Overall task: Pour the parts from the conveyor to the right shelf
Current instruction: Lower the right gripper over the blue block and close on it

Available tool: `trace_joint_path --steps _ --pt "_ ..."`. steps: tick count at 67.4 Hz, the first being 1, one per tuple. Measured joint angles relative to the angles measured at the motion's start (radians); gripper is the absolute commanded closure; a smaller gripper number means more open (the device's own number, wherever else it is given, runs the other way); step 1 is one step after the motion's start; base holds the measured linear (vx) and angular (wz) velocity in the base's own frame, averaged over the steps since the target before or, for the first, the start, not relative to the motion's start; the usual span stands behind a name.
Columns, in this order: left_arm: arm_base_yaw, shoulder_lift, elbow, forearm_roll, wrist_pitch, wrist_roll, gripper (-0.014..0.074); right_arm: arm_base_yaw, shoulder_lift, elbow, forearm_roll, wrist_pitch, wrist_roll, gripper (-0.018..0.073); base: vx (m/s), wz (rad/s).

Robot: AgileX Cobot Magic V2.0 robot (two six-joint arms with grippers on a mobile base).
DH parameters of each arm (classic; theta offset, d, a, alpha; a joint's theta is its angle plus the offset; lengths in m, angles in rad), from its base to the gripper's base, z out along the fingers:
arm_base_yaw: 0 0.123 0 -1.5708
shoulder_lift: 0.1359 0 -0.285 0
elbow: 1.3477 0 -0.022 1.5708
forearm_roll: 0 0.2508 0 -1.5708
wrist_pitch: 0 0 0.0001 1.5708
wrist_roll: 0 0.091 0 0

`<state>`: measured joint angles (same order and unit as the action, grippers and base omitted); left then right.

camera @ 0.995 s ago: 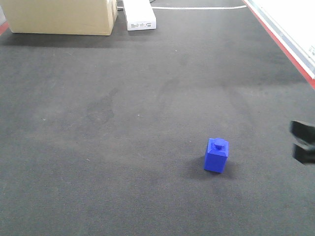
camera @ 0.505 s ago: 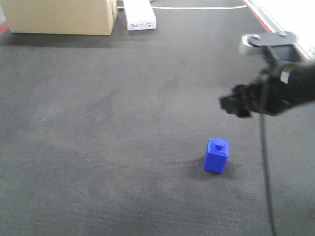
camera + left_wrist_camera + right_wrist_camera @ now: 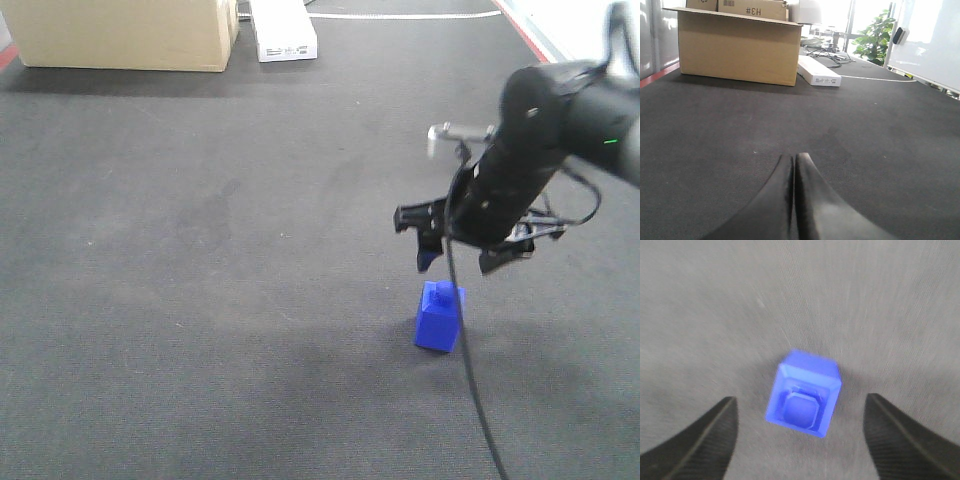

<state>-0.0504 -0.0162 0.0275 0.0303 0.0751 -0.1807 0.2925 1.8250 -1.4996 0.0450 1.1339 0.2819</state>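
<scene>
The blue block's body below the knob [image 3: 437, 326] is the part my right gripper should grab next, to carry the block from the conveyor to the right shelf.
A small blue block [image 3: 439, 317] with a raised knob on top stands on the dark grey belt surface [image 3: 200, 300]. My right gripper [image 3: 462, 260] hangs just above it, pointing down, its jaws wide open and empty. In the right wrist view the blue block [image 3: 804, 394] lies between the two dark fingertips [image 3: 705, 437], apart from both. My left gripper [image 3: 793, 158] shows only in the left wrist view, low over the dark surface, jaws pressed together with nothing between them.
A large cardboard box [image 3: 125, 32] and a long white box [image 3: 282, 28] stand at the far end; they also show in the left wrist view [image 3: 737, 46]. A red-edged border [image 3: 575, 85] runs along the right side. A black cable [image 3: 470, 370] hangs from the right arm.
My right arm has swung in from the right edge and come down over the blue block, jaws open. The block has not moved.
</scene>
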Motion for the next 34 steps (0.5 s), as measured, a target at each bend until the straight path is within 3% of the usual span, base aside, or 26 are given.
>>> trace_joint_path --steps 34 --pt "0.0 0.0 0.0 0.0 0.0 0.0 0.0603 0.0 0.104 -0.009 0.021 0.014 0.032 0.0025 0.0 0.0"
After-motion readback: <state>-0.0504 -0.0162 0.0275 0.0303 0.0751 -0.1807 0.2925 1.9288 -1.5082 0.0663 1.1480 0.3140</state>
